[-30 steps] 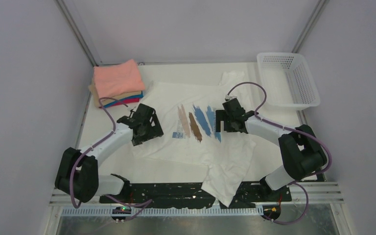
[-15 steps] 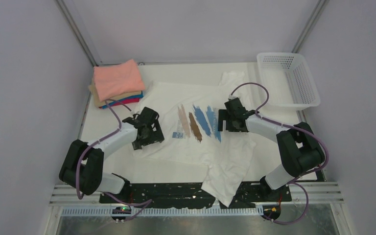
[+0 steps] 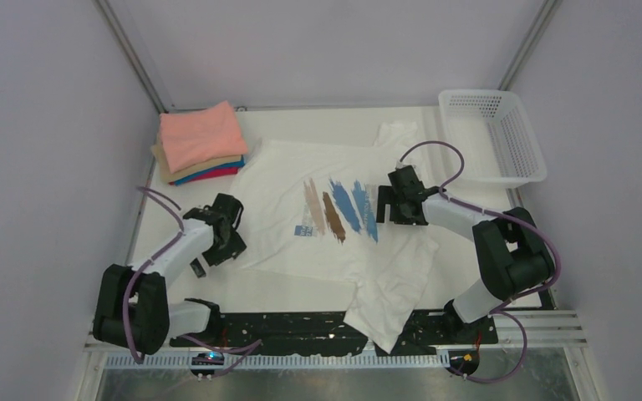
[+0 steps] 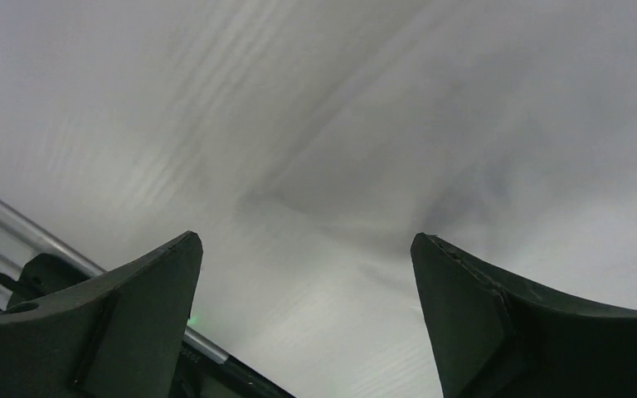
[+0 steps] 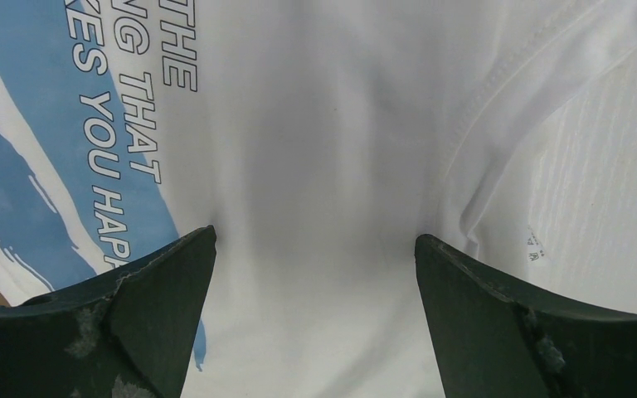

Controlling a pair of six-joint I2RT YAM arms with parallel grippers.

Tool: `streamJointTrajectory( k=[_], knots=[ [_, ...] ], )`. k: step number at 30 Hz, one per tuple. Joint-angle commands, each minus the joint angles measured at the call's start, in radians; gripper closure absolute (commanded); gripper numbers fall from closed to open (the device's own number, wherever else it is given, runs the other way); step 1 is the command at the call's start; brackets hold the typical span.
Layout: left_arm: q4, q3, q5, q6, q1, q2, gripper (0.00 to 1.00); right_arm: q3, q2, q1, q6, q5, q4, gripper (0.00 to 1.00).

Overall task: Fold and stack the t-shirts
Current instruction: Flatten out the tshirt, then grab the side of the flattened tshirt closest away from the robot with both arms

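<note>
The white t-shirt (image 3: 334, 242) needs its side nearest the dark bar folded over it. My left gripper should next pick it up by its hem corner (image 3: 241, 266) nearest the dark bar.
A white t-shirt (image 3: 334, 242) with tan, brown and blue brush strokes lies spread and rumpled mid-table, one corner hanging over the near edge. Folded t-shirts (image 3: 201, 138) are stacked at the back left, salmon-pink on top. My left gripper (image 3: 217, 241) is open by the white shirt's left edge. In the left wrist view this gripper (image 4: 305, 249) is open over a blurred white surface, holding nothing. My right gripper (image 3: 387, 205) hovers open just right of the print. The right wrist view shows this gripper (image 5: 315, 242) wide above white cloth (image 5: 323, 149), beside the collar seam (image 5: 473, 141).
A white perforated basket (image 3: 514, 142) stands at the back right. Grey walls enclose the table on three sides. A dark rail (image 3: 301, 330) runs along the near edge under the hanging shirt corner.
My left gripper has drawn back to the left and nearer, from over the shirt to its left edge. The right gripper has shifted slightly right. Both stay open.
</note>
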Motion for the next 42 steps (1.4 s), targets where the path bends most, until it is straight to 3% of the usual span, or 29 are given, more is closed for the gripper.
streamJointTrajectory(
  k=[1, 11, 14, 17, 23, 31, 33, 35, 36, 42],
  knots=[
    [-0.072, -0.049, -0.073, -0.04, 0.12, -0.087, 0.0, 0.012, 0.01, -0.007, 0.007, 0.009, -0.001, 0.05],
    [0.014, -0.05, -0.054, 0.037, 0.208, -0.158, 0.01, 0.02, -0.014, -0.007, -0.017, -0.008, 0.004, 0.05],
    [0.063, -0.078, 0.025, 0.07, 0.283, -0.164, 0.11, 0.02, -0.025, -0.007, -0.024, 0.004, 0.004, 0.05],
    [0.126, -0.12, 0.09, 0.079, 0.287, -0.186, 0.16, 0.021, -0.028, -0.008, -0.024, 0.007, 0.005, 0.05],
    [0.129, -0.138, 0.096, 0.08, 0.313, -0.164, 0.25, 0.024, -0.036, -0.007, -0.027, 0.021, 0.004, 0.05],
    [0.145, -0.103, 0.119, 0.096, 0.34, -0.094, 0.49, 0.028, -0.049, -0.007, -0.032, 0.042, -0.002, 0.05],
    [0.18, -0.103, 0.184, 0.116, 0.341, -0.066, 0.64, 0.02, -0.065, -0.007, -0.035, 0.064, -0.005, 0.05],
    [0.199, -0.102, 0.222, 0.125, 0.34, -0.036, 0.93, 0.017, -0.091, -0.007, -0.038, 0.087, -0.018, 0.05],
    [0.2, -0.099, 0.222, 0.124, 0.34, -0.024, 1.0, 0.02, -0.1, -0.007, -0.038, 0.093, -0.028, 0.05],
    [0.2, -0.1, 0.206, 0.124, 0.34, -0.037, 1.0, 0.061, -0.218, 0.034, -0.069, 0.105, -0.145, 0.05]
  ],
)
